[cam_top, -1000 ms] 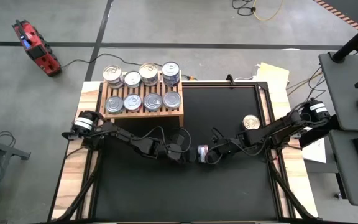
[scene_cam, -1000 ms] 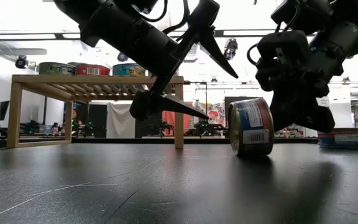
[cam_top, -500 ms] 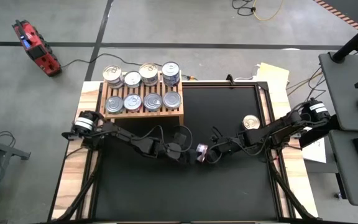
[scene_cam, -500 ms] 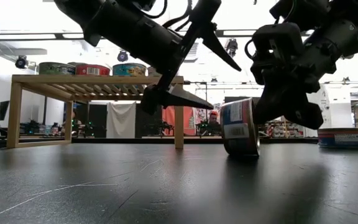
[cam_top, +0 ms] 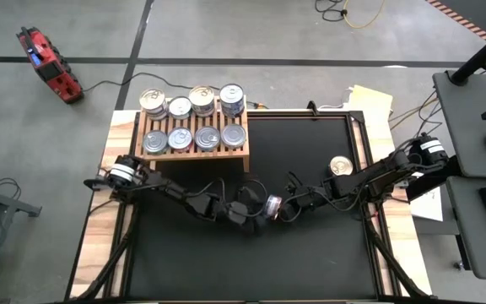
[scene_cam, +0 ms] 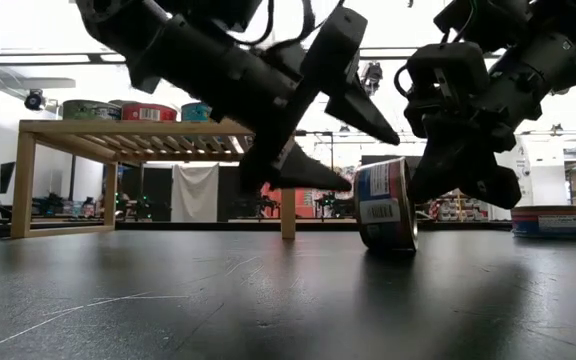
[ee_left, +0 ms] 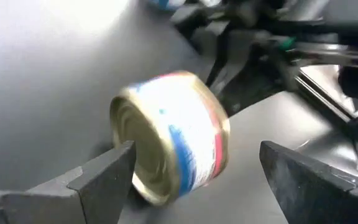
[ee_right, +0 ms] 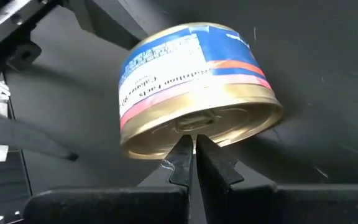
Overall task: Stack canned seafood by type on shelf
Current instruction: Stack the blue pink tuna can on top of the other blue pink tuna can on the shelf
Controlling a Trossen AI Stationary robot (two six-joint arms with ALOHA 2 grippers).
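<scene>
The left gripper will next grab this can by its gold-rimmed ends, to stack it with its type on the slatted shelf.
A blue, white and red labelled can (cam_top: pixel 270 205) with gold ends stands on its edge at mid-table, tilted (scene_cam: pixel 386 205). My left gripper (ee_left: pixel 196 149) is open, one finger on either side of the can; whether they touch it I cannot tell. My right gripper (ee_right: pixel 191 146) is shut, coming from the table's right, with its tips at the can's gold end. The light-wood shelf (cam_top: pixel 197 154) stands at the far left with several cans (cam_top: pixel 192 118) upright on its slatted top. My right gripper presses its shut fingertips (ee_right: pixel 182 155) against the can's gold lid (ee_right: pixel 194 121), near the pull tab. It comes slanting down from the table's right side. The can rests on its rim on the black mat, leaning toward my left gripper.
A loose gold-lidded can (cam_top: pixel 340 165) lies flat on the mat at the right, also seen in the low view (scene_cam: pixel 548 222). Paper (cam_top: pixel 369 100) lies past the mat's far right corner. Bare black mat (cam_top: pixel 251 262) fills the near half.
My right gripper has pushed the can a little toward the table's left, and the can has swivelled, still tilted on its edge. My left gripper has rolled about its own line and moved toward the can, so its open fingers now stand around it.
</scene>
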